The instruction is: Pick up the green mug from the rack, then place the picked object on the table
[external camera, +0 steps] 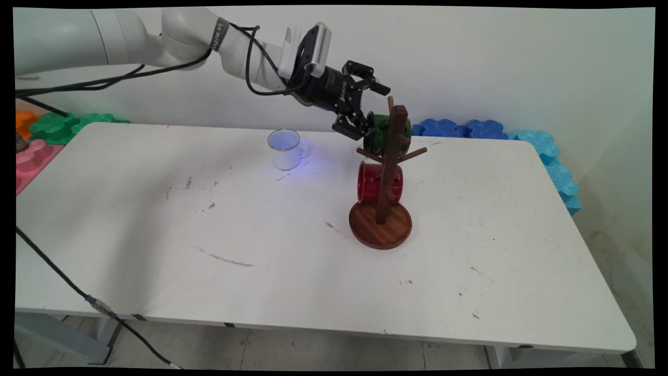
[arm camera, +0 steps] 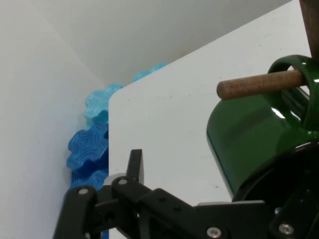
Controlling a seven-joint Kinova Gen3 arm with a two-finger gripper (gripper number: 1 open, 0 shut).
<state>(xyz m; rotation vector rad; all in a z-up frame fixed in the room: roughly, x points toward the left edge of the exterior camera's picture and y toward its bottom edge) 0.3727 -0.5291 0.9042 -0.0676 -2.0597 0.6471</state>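
The green mug is to come off the wooden peg (arm camera: 249, 85). My gripper will next grab the mug by its open rim (arm camera: 259, 167).
A wooden mug tree (external camera: 389, 172) stands on a round base (external camera: 381, 230) right of the table's middle. A green mug (external camera: 380, 133) hangs on the tree's upper part, its handle looped over a wooden peg (arm camera: 259, 84). Lower on the tree, a red mug (external camera: 371, 181) hangs. My gripper (external camera: 368, 110) is open at the green mug's (arm camera: 249, 134) left side. One finger (arm camera: 134, 164) stands well clear of the mug; the other sits at the mug's rim, mostly hidden. A white enamel mug (external camera: 285, 149) stands upright on the table to the left.
Blue foam tiles (external camera: 459, 128) and cyan ones (external camera: 553, 162) line the table's far right edge. Green (external camera: 62, 125) and pink (external camera: 31, 156) tiles lie at the far left. A black cable (external camera: 78, 292) crosses the front left corner.
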